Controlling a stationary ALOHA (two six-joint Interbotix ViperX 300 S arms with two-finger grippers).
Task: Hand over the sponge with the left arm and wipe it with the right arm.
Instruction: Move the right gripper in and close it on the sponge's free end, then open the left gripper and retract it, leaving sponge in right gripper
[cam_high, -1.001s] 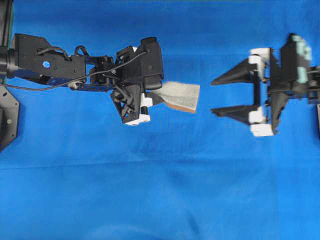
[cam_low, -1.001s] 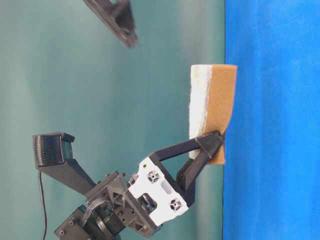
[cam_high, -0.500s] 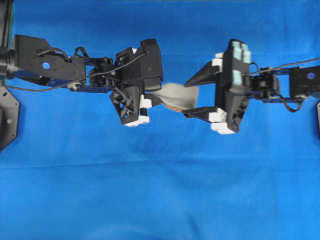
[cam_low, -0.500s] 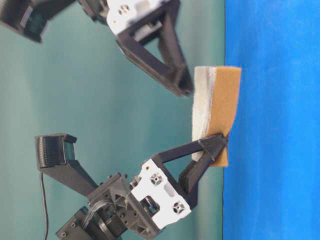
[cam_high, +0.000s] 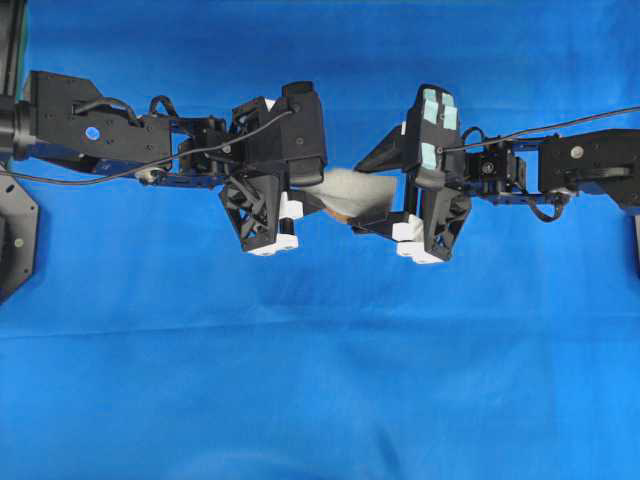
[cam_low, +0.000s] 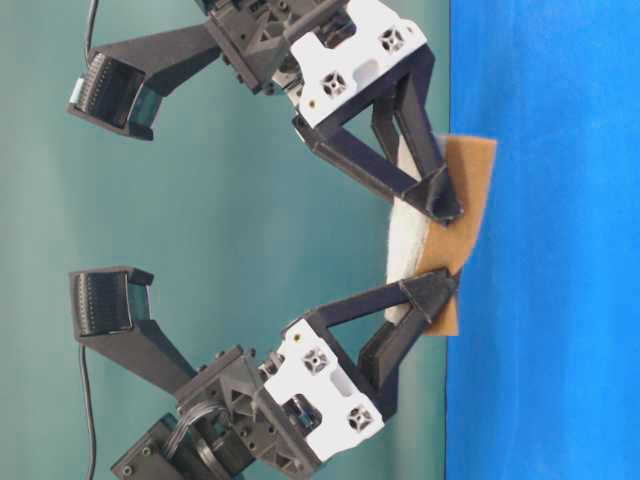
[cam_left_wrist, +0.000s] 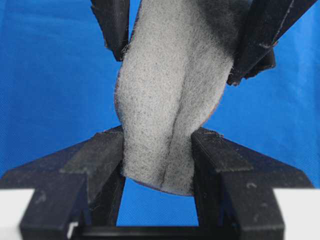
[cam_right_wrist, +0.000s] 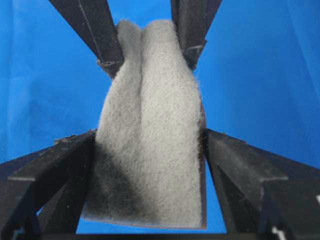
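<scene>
I need to take the sponge by its loose end (cam_high: 382, 192) (cam_right_wrist: 150, 200) with my right gripper next, because my left gripper's closed fingers already cover the sponge's other end.
The sponge (cam_high: 347, 186) hangs above the blue cloth, grey-white face up and orange-brown layer (cam_low: 466, 200) underneath. My left gripper (cam_high: 318, 196) is shut on its left end, and the pinch creases the sponge (cam_left_wrist: 170, 100) between the two fingers. From the right, my right gripper (cam_high: 360, 196), with its teal patches, stands open with one finger on each side of the free end. Seen from the right wrist, the sponge (cam_right_wrist: 150, 150) fills the gap between those fingers (cam_right_wrist: 60, 160) and is not squeezed there. Seen from table level, the right gripper (cam_low: 440, 200) is above and the left gripper (cam_low: 428, 295) below.
Blue cloth (cam_high: 320, 380) covers the whole table. A black mount plate (cam_high: 15, 235) sits at the left edge. A teal wall (cam_low: 200, 200) stands behind the arms in the table-level view.
My right arm has come in from the right, and its open jaws now straddle the sponge's free end. The left arm and the sponge have stayed still.
</scene>
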